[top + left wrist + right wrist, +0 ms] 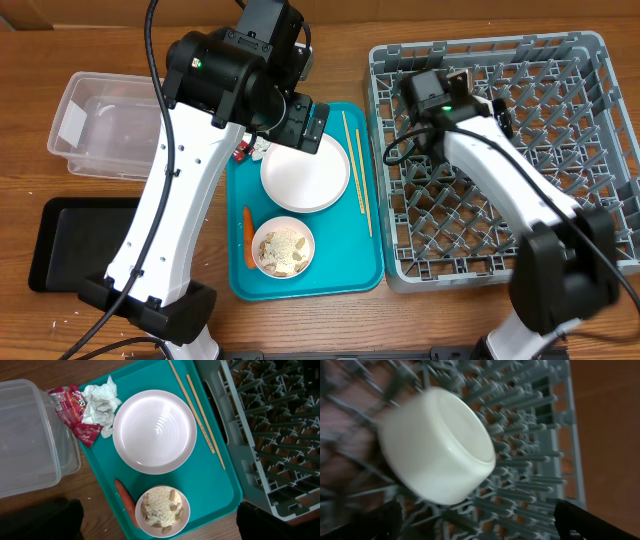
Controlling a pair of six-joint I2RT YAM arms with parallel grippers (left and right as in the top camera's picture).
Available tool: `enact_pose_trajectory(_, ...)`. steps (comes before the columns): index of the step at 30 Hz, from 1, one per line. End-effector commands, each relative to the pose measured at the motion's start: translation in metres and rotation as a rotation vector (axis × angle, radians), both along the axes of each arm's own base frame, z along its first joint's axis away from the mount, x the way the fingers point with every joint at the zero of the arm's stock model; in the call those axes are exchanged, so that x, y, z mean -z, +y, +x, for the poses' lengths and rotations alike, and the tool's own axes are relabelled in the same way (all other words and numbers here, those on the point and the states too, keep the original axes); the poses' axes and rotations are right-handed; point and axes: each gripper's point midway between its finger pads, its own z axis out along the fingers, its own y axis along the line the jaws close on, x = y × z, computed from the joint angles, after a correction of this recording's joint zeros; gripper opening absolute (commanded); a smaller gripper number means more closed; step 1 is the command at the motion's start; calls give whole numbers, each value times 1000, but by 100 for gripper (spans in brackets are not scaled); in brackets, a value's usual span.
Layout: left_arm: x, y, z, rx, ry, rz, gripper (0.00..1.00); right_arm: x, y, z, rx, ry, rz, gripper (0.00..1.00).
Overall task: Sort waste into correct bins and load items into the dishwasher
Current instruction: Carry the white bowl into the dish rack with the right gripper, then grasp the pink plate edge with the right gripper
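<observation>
I should next grab the plate (154, 430) by its rim on the dish-rack side with my right gripper, so its opposite edge stays free to load between the pegs.
My left gripper (160, 527) is open and empty, hovering above the teal tray (365, 265). On the tray lie the white-pinkish plate (154, 430), a small bowl of beige crumbly scraps (161, 510), a carrot piece (125, 502), two chopsticks (200, 415), a red wrapper (74, 410) and crumpled white paper (102, 404). My right gripper (485, 525) is open over the grey dish rack (590, 150). A white bowl (435, 450) lies upside down and tilted on the rack's pegs, apart from the fingers. The overhead view hides this bowl under the right arm.
The clear tub (100, 125) stands left of the teal tray, empty. The black tray (65, 240) lies at the front left, partly under the left arm. The rack touches the teal tray's right edge.
</observation>
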Motion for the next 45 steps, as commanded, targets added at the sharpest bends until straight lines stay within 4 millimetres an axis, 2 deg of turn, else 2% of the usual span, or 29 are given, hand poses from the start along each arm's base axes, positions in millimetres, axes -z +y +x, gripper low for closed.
enact_pose_trajectory(1, -15, 15, 2, -55, -42, -6, 100, -54, 65, 1, -160, -114, 444, 100)
enact_pose_trajectory(5, -14, 37, 9, -142, -32, -13, 100, -95, 156, -29, -458, -59, 938, 100)
enact_pose_trajectory(7, -14, 49, 13, -194, -27, -21, 100, -111, 185, -44, -557, -15, 1106, 100)
enact_pose_trajectory(8, -14, 54, 14, -210, -23, -31, 100, -113, 192, -49, -534, 4, 1169, 100)
enact_pose_trajectory(10, -14, 62, 17, -238, -11, -64, 100, -99, 199, -54, -379, 60, 1248, 100)
enact_pose_trajectory(12, -15, 67, 18, -253, -3, -87, 100, -82, 212, -61, -316, 122, 1270, 99)
enact_pose_trajectory(14, -15, 72, 19, -268, 2, -102, 100, -56, 224, -69, -227, 175, 1239, 91)
enact_pose_trajectory(17, -15, 76, 20, -277, 3, -104, 100, -17, 234, -77, -79, 218, 1153, 88)
enact_pose_trajectory(20, -14, 77, 17, -277, 13, -100, 100, 17, 231, -75, 99, 201, 1066, 88)
enact_pose_trajectory(21, -13, 77, 17, -276, 17, -98, 100, 25, 229, -71, 150, 190, 1053, 88)
enact_pose_trajectory(23, -13, 77, 16, -270, 20, -94, 100, 41, 234, -68, 222, 203, 1069, 81)
enact_pose_trajectory(28, -12, 77, 14, -271, 25, -93, 100, 78, 251, -71, 265, 307, 1086, 70)
enact_pose_trajectory(34, -12, 77, 14, -270, 25, -93, 100, 127, 251, -82, 450, 378, 1040, 72)
enact_pose_trajectory(38, -12, 77, 14, -271, 26, -93, 100, 144, 257, -81, 468, 399, 1047, 70)
enact_pose_trajectory(39, -12, 77, 14, -270, 26, -93, 100, 146, 258, -80, 466, 398, 1048, 66)
enact_pose_trajectory(42, -12, 77, 14, -271, 27, -93, 100, 147, 259, -77, 457, 381, 1048, 45)
enact_pose_trajectory(44, -12, 77, 14, -270, 27, -94, 100, 147, 260, -75, 450, 372, 1051, 44)
enact_pose_trajectory(45, -12, 77, 14, -270, 28, -93, 100, 147, 260, -75, 451, 374, 1051, 38)
